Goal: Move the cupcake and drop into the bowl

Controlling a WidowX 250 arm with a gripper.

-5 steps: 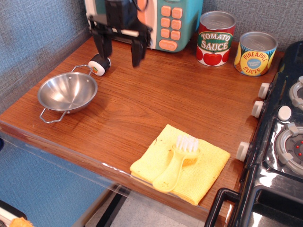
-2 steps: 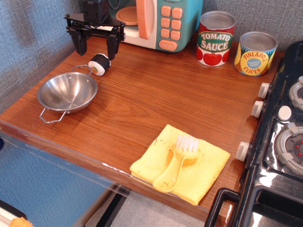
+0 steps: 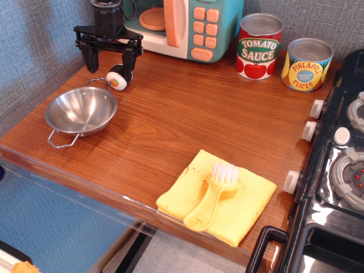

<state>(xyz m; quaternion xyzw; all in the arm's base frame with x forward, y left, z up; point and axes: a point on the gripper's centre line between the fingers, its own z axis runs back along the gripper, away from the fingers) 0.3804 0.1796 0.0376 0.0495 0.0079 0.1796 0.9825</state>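
I should next grab the sushi roll by its black-wrapped body (image 3: 126,74), so that my gripper can drop it into the bowl (image 3: 81,111).
The sushi roll is a small black-wrapped roll with a white end face and orange-green centre. It lies on the wooden table just behind the right rim of the bowl (image 3: 81,111), a shiny steel bowl with two wire loop handles at the table's left. My gripper (image 3: 108,63) is black and open, with its fingers pointing down. It hovers just above and slightly left of the sushi roll, with the right finger close over it. The bowl is empty.
A teal toy microwave (image 3: 187,23) stands at the back, to the right of the gripper. Tomato sauce can (image 3: 259,46) and pineapple can (image 3: 307,64) stand at back right. A yellow brush (image 3: 213,193) lies on a yellow cloth (image 3: 244,207) at the front. A black stove (image 3: 335,170) is on the right.
My gripper has moved left from in front of the microwave to above the sushi roll and stayed open. The sushi roll and bowl have hardly moved.
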